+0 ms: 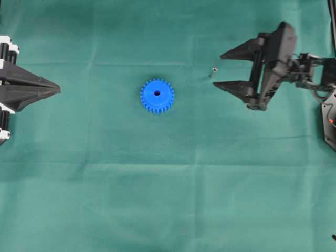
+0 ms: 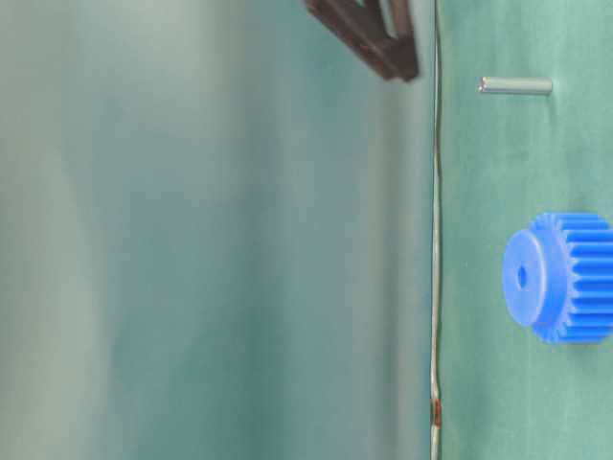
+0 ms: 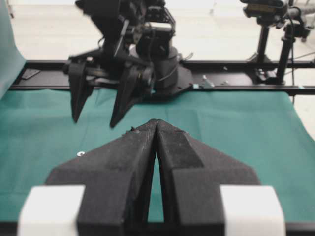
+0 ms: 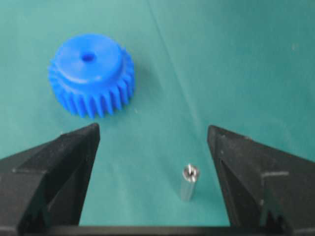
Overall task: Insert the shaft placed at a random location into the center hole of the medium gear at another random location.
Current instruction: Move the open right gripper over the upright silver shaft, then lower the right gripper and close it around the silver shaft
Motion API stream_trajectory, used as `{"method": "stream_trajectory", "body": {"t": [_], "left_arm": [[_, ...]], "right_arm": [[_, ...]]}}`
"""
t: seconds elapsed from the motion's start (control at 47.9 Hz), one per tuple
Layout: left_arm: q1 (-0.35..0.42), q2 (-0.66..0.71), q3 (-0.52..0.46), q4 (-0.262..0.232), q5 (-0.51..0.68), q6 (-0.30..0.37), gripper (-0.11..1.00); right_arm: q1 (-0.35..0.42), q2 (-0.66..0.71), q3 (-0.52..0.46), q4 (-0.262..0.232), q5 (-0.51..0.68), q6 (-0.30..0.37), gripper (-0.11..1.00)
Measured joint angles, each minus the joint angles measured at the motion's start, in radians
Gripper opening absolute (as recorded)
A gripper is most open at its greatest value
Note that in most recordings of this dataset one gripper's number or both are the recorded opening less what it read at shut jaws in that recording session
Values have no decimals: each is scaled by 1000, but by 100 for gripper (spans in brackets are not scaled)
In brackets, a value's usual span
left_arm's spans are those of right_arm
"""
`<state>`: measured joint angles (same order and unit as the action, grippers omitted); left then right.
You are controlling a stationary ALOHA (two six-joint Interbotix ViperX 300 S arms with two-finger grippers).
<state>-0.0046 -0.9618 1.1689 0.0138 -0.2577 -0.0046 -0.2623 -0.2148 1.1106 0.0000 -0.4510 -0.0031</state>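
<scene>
Next, my right gripper takes hold of the shaft by its upper end [image 1: 214, 69] to fit it into the medium gear's center hole [image 1: 157, 93].
The medium gear [image 1: 157, 95], bright blue with a raised hub, lies flat on the green cloth, its center hole [image 1: 157, 93] facing up and empty. The shaft [image 1: 213, 72], a tiny silvery pin, stands upright on the cloth to the gear's right. My right gripper [image 1: 218, 71] is open, its fingers still above the shaft, not yet around it. In the right wrist view the shaft [image 4: 188, 182] sits between the open fingers of the right gripper [image 4: 153, 128], nearer the right one, with the gear [image 4: 91, 73] beyond. My left gripper [image 1: 59, 90] is shut and empty at the left edge.
Green cloth [image 1: 168, 199] covers the whole table. The right arm's base and a black rail [image 3: 236, 76] run along the far edge in the left wrist view. A camera stand [image 3: 263, 39] rises at that edge.
</scene>
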Motion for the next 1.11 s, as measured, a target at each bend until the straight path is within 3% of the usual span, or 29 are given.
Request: {"method": "stream_trajectory", "body": {"t": [0.355, 0.835, 0.918, 1.106], "left_arm": [[0, 3, 0, 0, 0, 0, 0], [0, 3, 0, 0, 0, 0, 0], [0, 3, 0, -2, 0, 2, 0], [0, 5, 0, 0, 0, 0, 0]], "right_arm": [[-17, 149, -18, 8, -77, 0, 86], [-34, 181, -23, 18, -78, 0, 80], [-43, 187, -23, 34, -80, 0, 68], [-49, 202, -26, 41, -80, -2, 19]]}}
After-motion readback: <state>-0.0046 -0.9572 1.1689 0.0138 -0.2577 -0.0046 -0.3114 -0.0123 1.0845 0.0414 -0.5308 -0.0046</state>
